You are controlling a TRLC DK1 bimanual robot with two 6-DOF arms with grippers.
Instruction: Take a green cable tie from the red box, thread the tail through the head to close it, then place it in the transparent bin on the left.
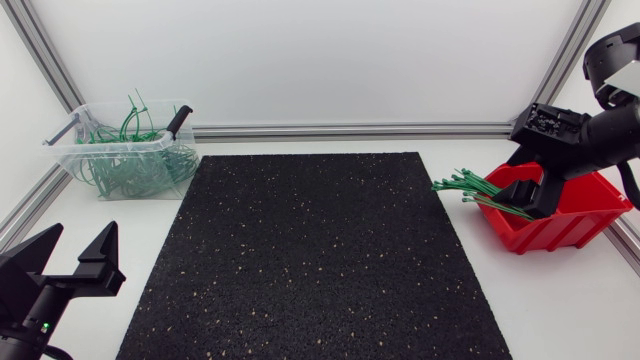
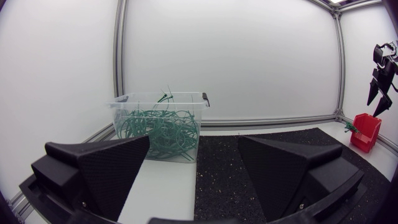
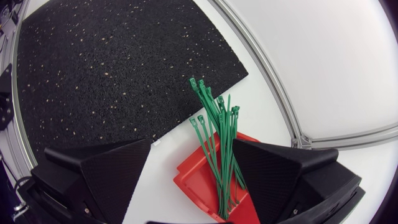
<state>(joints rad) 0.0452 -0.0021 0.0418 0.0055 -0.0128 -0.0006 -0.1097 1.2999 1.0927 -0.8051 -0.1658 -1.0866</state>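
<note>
Next, the right gripper picks up the green cable tie just below its head [image 3: 209,101], to leave its tail free to thread through the head.
The red box [image 1: 575,222] sits at the table's right edge, with a bundle of green cable ties [image 1: 472,188] sticking out of it toward the mat. My right gripper [image 1: 530,197] hangs open just above the box. In the right wrist view the green ties [image 3: 217,140] lie in the red box [image 3: 194,186] between the wide-apart fingers [image 3: 102,174], with neither finger touching them. The transparent bin [image 1: 120,150] stands at the far left, holding several looped green ties. My left gripper [image 1: 68,262] rests open and empty at the near left, facing the bin [image 2: 158,124].
A black speckled mat [image 1: 310,260] covers the middle of the table. White table surface runs between the mat and the red box, and the bin stands right against the mat's left edge. An aluminium frame rail [image 1: 350,130] lines the back edge.
</note>
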